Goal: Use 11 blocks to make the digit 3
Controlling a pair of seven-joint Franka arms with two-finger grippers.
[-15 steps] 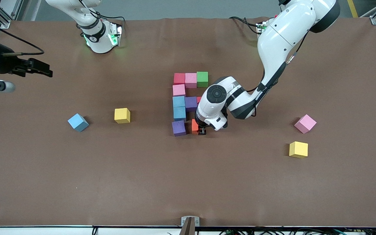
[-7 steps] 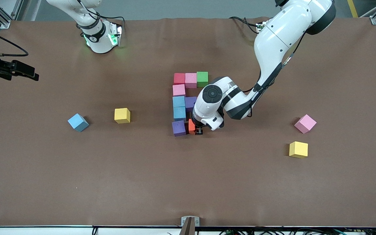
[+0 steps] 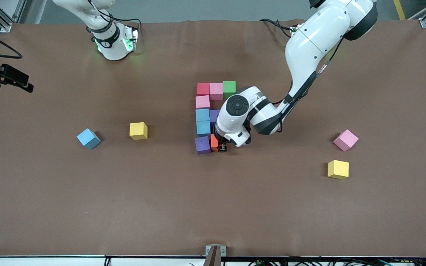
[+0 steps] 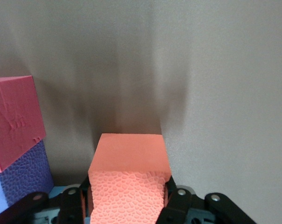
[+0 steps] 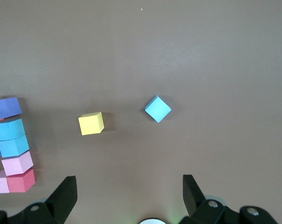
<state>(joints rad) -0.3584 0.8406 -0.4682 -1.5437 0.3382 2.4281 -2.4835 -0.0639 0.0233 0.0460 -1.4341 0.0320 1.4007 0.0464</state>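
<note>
The orange block is level on the tabletop beside the purple block (image 3: 202, 145) and would rest there, so my left gripper should release it now.
My left gripper (image 3: 219, 147) (image 4: 129, 198) is shut on the orange block (image 3: 214, 142) (image 4: 130, 175), low at the table and right beside the purple block (image 3: 202, 145) at the figure's near end. The figure's blocks stand in the table's middle: red (image 3: 203, 88), pink (image 3: 216, 90) and green (image 3: 229, 89) in a row, then pink (image 3: 202, 102), light blue (image 3: 202, 115), a half-hidden purple (image 3: 215, 114) and light blue (image 3: 203, 128). A red block (image 4: 12, 116) shows in the left wrist view. My right gripper (image 3: 11, 77) (image 5: 127, 196) hangs open and empty at the right arm's end of the table.
Loose blocks lie on the brown table (image 3: 213, 207): a light blue one (image 3: 88, 138) (image 5: 158, 108) and a yellow one (image 3: 138, 130) (image 5: 91, 123) toward the right arm's end, a pink one (image 3: 345, 140) and a yellow one (image 3: 338, 169) toward the left arm's end.
My left gripper has carried the orange block sideways up against the near purple block. My right gripper has drawn back toward the table's edge.
</note>
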